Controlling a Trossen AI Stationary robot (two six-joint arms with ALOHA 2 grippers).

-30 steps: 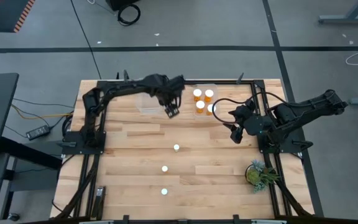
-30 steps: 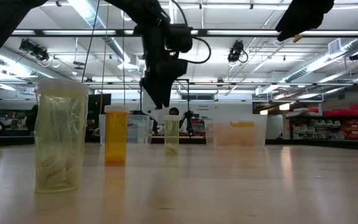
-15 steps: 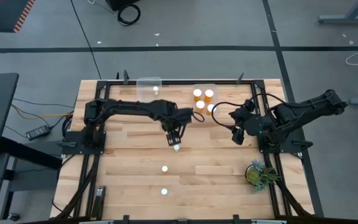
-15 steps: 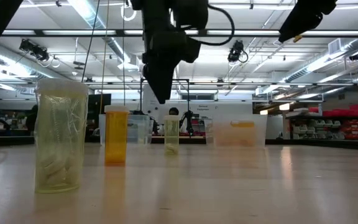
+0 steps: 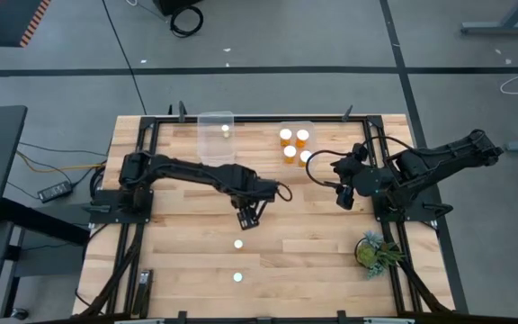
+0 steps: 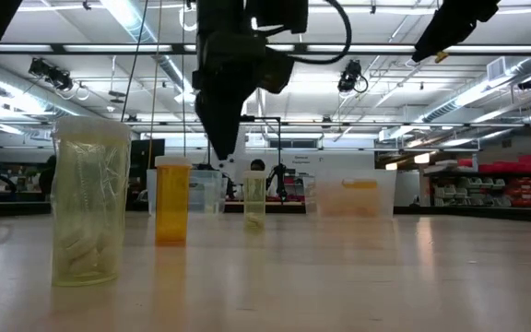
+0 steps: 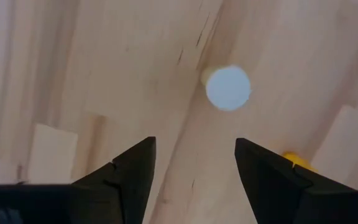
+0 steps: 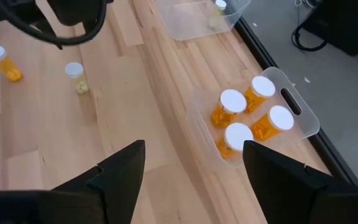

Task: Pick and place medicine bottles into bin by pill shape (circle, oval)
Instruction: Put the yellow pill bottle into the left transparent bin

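The small pale bottle needs to be sorted into the emptier clear bin, so my left gripper should next grip it by its white-capped end (image 7: pixel 228 88).
Three medicine bottles stand upright on their bases on the wooden table: a wide pale one (image 5: pixel 237 277) nearest the front edge, an orange one (image 5: pixel 238 244) behind it, and a small pale one (image 7: pixel 228 88) at the table's middle. My left gripper (image 5: pixel 246 219) hangs open, pointing down, above the table just beside the small pale bottle (image 8: pixel 75 78), with nothing between its fingers. In the low view, the left gripper (image 6: pixel 219 152) is only just above the bottle tops. My right gripper (image 5: pixel 343 196) waits open and empty at the right, near the bins.
A clear bin (image 5: pixel 216 137) at the far edge holds one white-capped bottle (image 5: pixel 226 130). Right of it, a second clear bin (image 8: pixel 303 115) holds several orange bottles. A small potted plant (image 5: pixel 376 252) stands at the near right. Black frame rails line the table's sides.
My left gripper has swung from over the far clear bin toward the near edge, to the table's middle beside the small pale bottle, rolling slightly and staying open. The bottles have not moved.
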